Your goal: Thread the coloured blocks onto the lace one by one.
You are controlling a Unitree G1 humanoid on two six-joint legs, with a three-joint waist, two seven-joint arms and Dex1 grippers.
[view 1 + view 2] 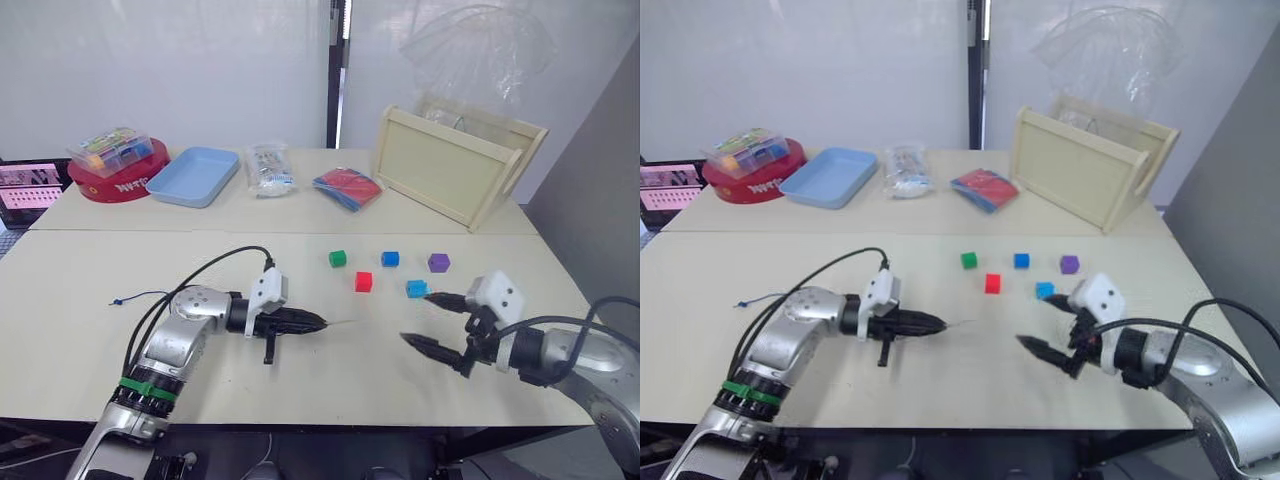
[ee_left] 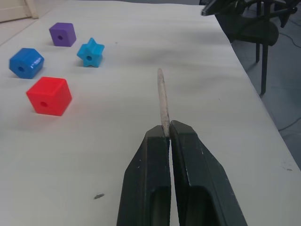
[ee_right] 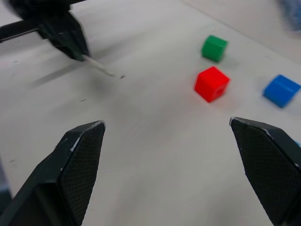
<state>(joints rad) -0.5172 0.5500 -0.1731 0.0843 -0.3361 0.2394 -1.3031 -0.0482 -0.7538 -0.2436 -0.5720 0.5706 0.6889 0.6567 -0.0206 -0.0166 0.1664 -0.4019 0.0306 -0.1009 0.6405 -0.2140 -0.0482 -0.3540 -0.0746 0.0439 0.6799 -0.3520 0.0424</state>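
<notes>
The purple block needs to go onto the lace's pale tip (image 1: 342,322) (image 3: 99,66), so my right gripper should grab the purple block by its opposite sides next.
Five coloured blocks lie right of the table's centre: green (image 1: 338,259), red (image 1: 363,282), dark blue (image 1: 390,258), light blue and star-shaped (image 1: 416,288), purple (image 1: 438,262). My left gripper (image 1: 318,323) is shut on the lace's pale stiff tip (image 2: 162,99), which sticks out toward the blocks and my right gripper. The lace's thin dark blue string (image 1: 135,297) trails on the table beside my left arm. My right gripper (image 1: 416,318) stands open just in front of the light blue block, holding nothing. In the right wrist view the green (image 3: 214,48) and red (image 3: 211,84) blocks lie beyond its fingers.
Along the back stand a red round tin (image 1: 118,185) with a clear box of pieces on it, a light blue tray (image 1: 195,176), a plastic bag (image 1: 268,168), a red-and-blue packet (image 1: 347,187) and a wooden crate (image 1: 455,160). A screen (image 1: 30,190) sits at far left.
</notes>
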